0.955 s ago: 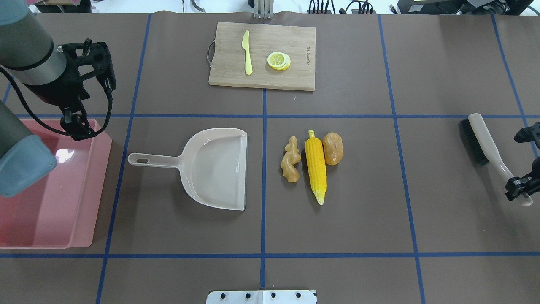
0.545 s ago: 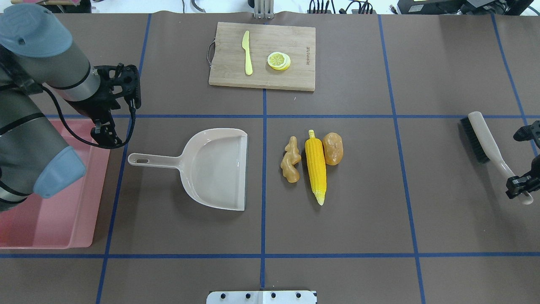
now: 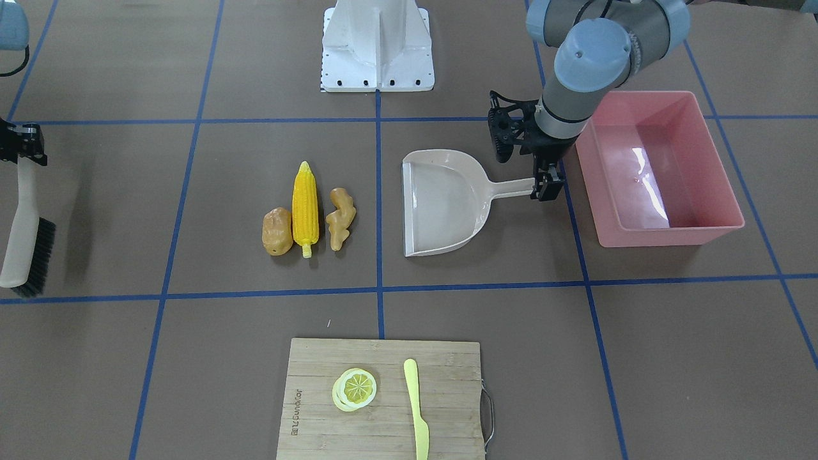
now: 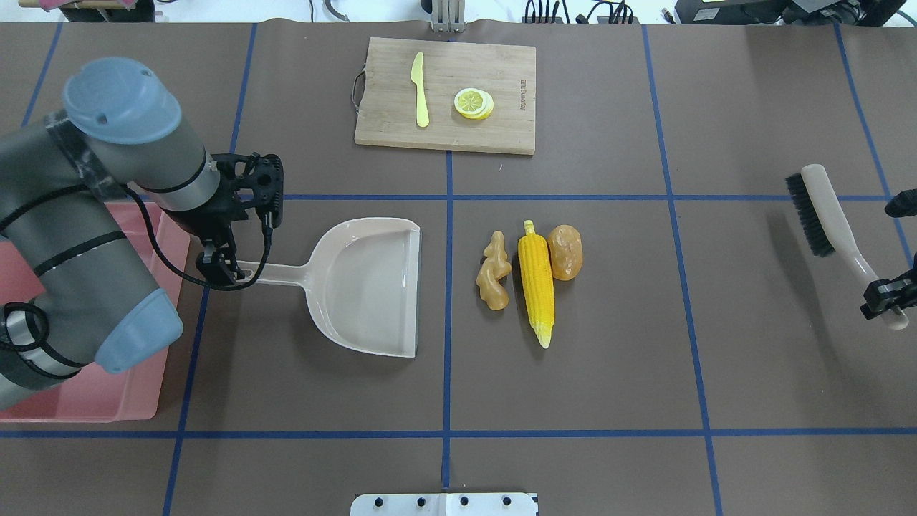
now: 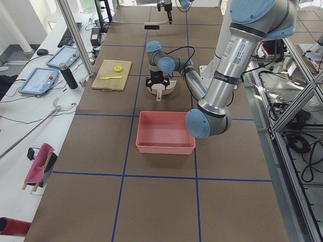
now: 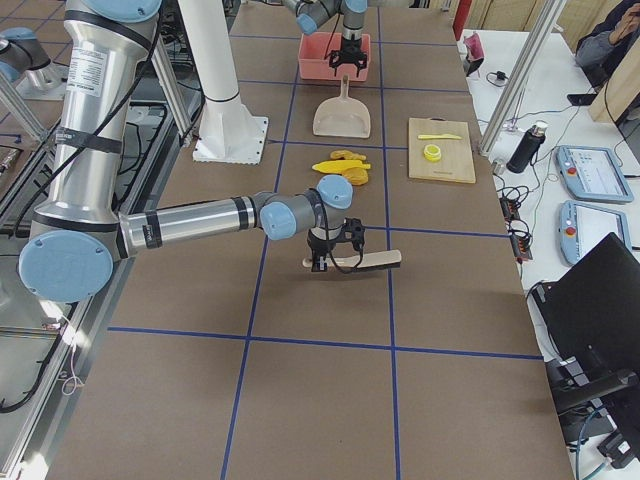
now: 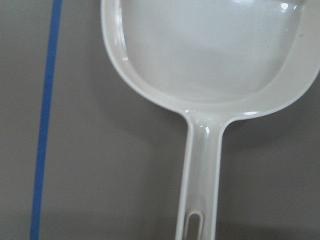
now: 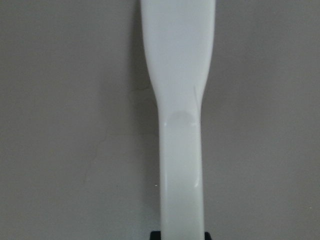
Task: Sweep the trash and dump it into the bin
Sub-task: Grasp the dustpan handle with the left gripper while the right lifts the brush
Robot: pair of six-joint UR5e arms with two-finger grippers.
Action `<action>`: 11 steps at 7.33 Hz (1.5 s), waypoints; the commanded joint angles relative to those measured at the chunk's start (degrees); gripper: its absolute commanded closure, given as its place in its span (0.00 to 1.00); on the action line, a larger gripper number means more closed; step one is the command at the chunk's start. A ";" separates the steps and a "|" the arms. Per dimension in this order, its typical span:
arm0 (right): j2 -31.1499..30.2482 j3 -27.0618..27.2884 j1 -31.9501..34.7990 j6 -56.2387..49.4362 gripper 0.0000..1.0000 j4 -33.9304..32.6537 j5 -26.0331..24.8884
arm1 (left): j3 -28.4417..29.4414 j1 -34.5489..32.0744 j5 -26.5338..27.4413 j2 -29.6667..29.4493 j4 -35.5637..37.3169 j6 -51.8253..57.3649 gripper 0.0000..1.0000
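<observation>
My left gripper grabs the dustpan by its handle next, to dump the swept trash into the pink bin.
The yellow corn cob, the brown potato and the tan ginger root lie side by side right of the table's middle. The beige dustpan lies left of them, its mouth toward them. My left gripper hangs over the end of the dustpan's handle, seemingly open; no fingers show in the left wrist view. The pink bin stands at the far left, partly hidden by my left arm. My right gripper is shut on the handle of a brush, held above the table at the far right.
A wooden cutting board at the far side carries a yellow knife and a lemon slice. The robot's white base plate sits at the near edge. Blue tape lines cross the brown table cover.
My left gripper has moved right, from over the bin to the end of the dustpan's handle. My right gripper has carried the brush a little farther from the robot.
</observation>
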 commanded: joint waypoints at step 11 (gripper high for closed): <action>6.81 0.85 1.52 10.48 1.00 -0.39 19.33 | 10.99 1.23 0.01 1.01 -12.42 -0.13 0.12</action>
